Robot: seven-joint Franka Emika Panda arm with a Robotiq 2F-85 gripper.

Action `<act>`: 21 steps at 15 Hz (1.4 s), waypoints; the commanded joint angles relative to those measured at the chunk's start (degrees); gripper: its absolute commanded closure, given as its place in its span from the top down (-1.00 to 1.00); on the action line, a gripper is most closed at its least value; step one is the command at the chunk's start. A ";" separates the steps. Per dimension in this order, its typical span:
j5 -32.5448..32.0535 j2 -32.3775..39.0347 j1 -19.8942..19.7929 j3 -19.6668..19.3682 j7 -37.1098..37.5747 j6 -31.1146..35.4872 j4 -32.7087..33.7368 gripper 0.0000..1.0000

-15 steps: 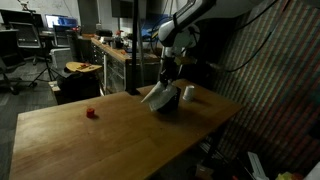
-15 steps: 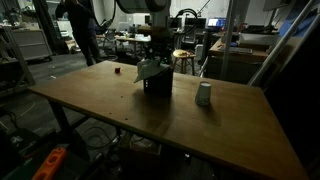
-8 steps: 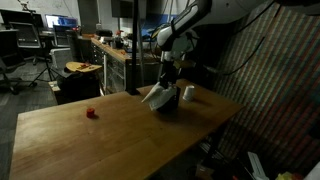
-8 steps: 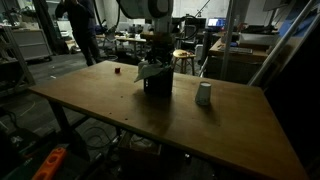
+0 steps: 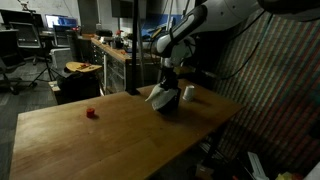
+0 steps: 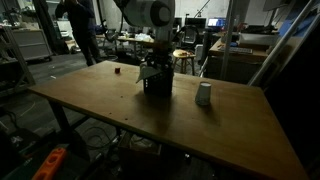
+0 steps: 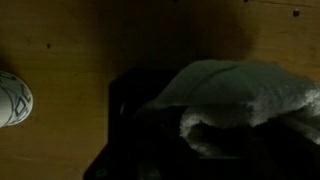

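Note:
My gripper will open now, because the pale grey cloth lies across the dark box's rim (image 5: 171, 104) (image 7: 119, 98) below my fingers and would rest there if I let go.
My gripper (image 5: 167, 80) is low over a dark open box (image 5: 170, 106) on the wooden table (image 5: 110, 140). It also shows in an exterior view (image 6: 155, 64) above the box (image 6: 158, 86). A pale grey cloth (image 5: 157, 95) rises in a peak to the fingers and drapes over the box's side (image 6: 149, 72). In the wrist view the cloth (image 7: 235, 88) is bunched right at the jaws above the box (image 7: 140, 125). The jaws are lost in the dark there.
A white cup (image 5: 188, 93) stands on the table just beside the box, also in an exterior view (image 6: 204, 94) and the wrist view (image 7: 12, 98). A small red object (image 5: 91, 113) lies farther off (image 6: 116, 70). Lab benches, chairs and a person are beyond.
The arm's upper links have come down and the gripper has sunk slightly toward the box. The cloth has sunk with the gripper, while the cup and the red object have stayed put.

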 commanded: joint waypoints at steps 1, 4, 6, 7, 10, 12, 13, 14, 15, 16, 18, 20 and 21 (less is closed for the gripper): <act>-0.29 2.11 -0.31 0.14 -0.17 -1.15 1.23 -0.89; -0.42 1.98 -0.20 0.18 -0.19 -1.35 1.30 -0.89; -0.30 1.50 -0.15 0.32 -0.31 -1.55 1.30 -0.89; -0.18 1.18 -0.10 0.41 -0.24 -1.68 1.37 -0.88; -0.03 0.18 0.06 0.63 -0.16 -2.22 1.79 -0.22; 0.07 -0.47 0.17 0.90 -0.18 -2.56 2.05 0.06; 0.06 -0.68 0.23 0.99 -0.24 -2.70 2.17 0.23; 0.00 -1.11 0.34 1.06 -0.26 -2.76 2.30 0.36; 0.03 -1.32 0.40 1.14 -0.27 -2.82 2.50 0.50; 0.06 -1.79 0.49 1.24 -0.29 -2.89 2.65 0.67; 0.03 -2.48 0.68 1.35 -0.29 -2.96 2.99 0.94; 0.13 -3.41 0.84 1.54 -0.32 -3.15 3.14 1.00; 0.18 -3.86 0.90 1.62 -0.31 -3.22 3.16 1.00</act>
